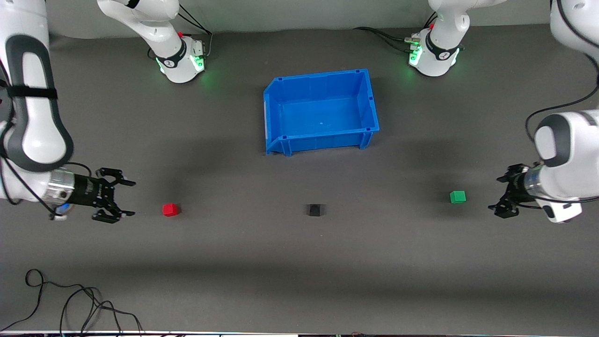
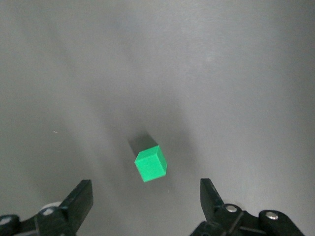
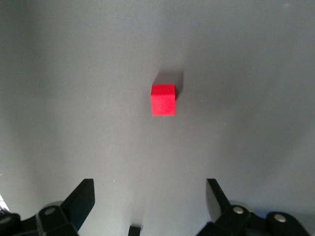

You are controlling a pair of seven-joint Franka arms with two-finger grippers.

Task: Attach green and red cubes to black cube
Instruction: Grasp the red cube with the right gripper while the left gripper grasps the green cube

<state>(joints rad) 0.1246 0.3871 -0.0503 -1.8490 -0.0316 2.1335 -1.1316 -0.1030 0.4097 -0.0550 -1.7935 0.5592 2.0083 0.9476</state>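
I will reach the red cube (image 1: 170, 209) with my right gripper and grab it by its opposite sides. This leaves another side of the red cube free to meet the black cube (image 1: 315, 209).
Three tiny cubes lie in a row on the dark table. The red cube (image 1: 170, 209) is toward the right arm's end, the black cube (image 1: 315, 209) is in the middle, and the green cube (image 1: 457, 196) is toward the left arm's end. My right gripper (image 1: 132, 198) is open and empty, high over the table beside the red cube, apart from it. The right wrist view shows that cube (image 3: 163, 100) ahead of the open gripper (image 3: 150, 196). My left gripper (image 1: 496, 193) is open and empty beside the green cube (image 2: 150, 164), which lies just ahead of the spread fingers (image 2: 146, 196).
An empty blue bin (image 1: 323, 140) stands farther from the front camera than the black cube, between the two arm bases. Loose black cables (image 1: 70, 304) lie at the table's near edge toward the right arm's end.
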